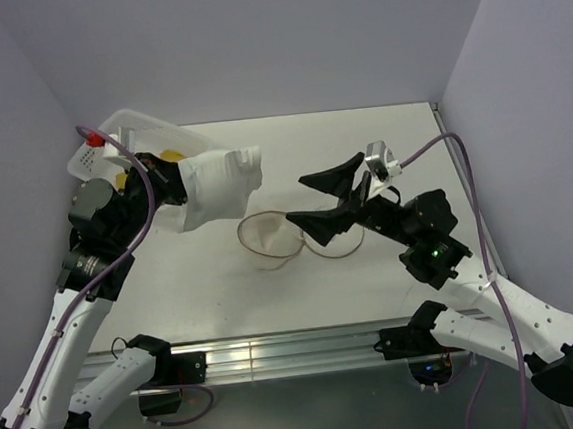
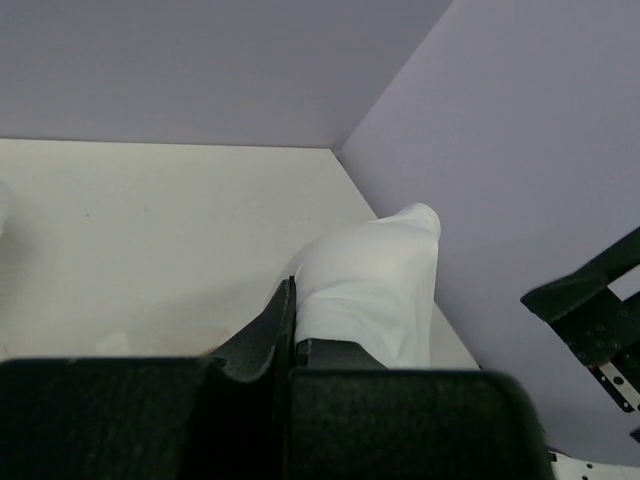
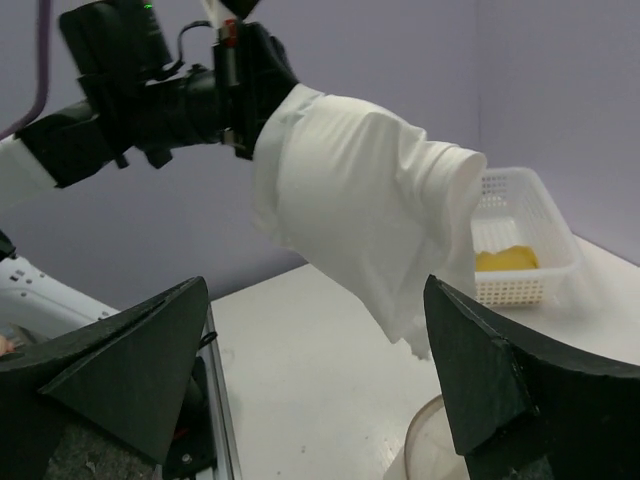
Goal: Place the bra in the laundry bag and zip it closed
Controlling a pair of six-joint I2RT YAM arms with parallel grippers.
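Next, my right gripper grabs the white bra (image 1: 220,184) by its loose end, opposite my left gripper, so the bra's other end leads into the laundry bag.
My left gripper (image 1: 177,180) is shut on the white bra (image 1: 220,184) and holds it in the air, up and left of the laundry bag (image 1: 268,240). In the left wrist view the gripper (image 2: 292,312) pinches the bra (image 2: 372,280). The bag is a round mesh pouch lying open on the table, its hoop-rimmed lid (image 1: 335,240) folded out to the right. My right gripper (image 1: 325,199) is open and empty above the lid. In the right wrist view the gripper (image 3: 315,370) faces the hanging bra (image 3: 360,210), and the bag's rim (image 3: 428,440) shows at the bottom.
A white perforated basket (image 1: 123,128) holding something yellow stands at the back left, behind the left arm; it also shows in the right wrist view (image 3: 520,235). Purple walls close in the table on three sides.
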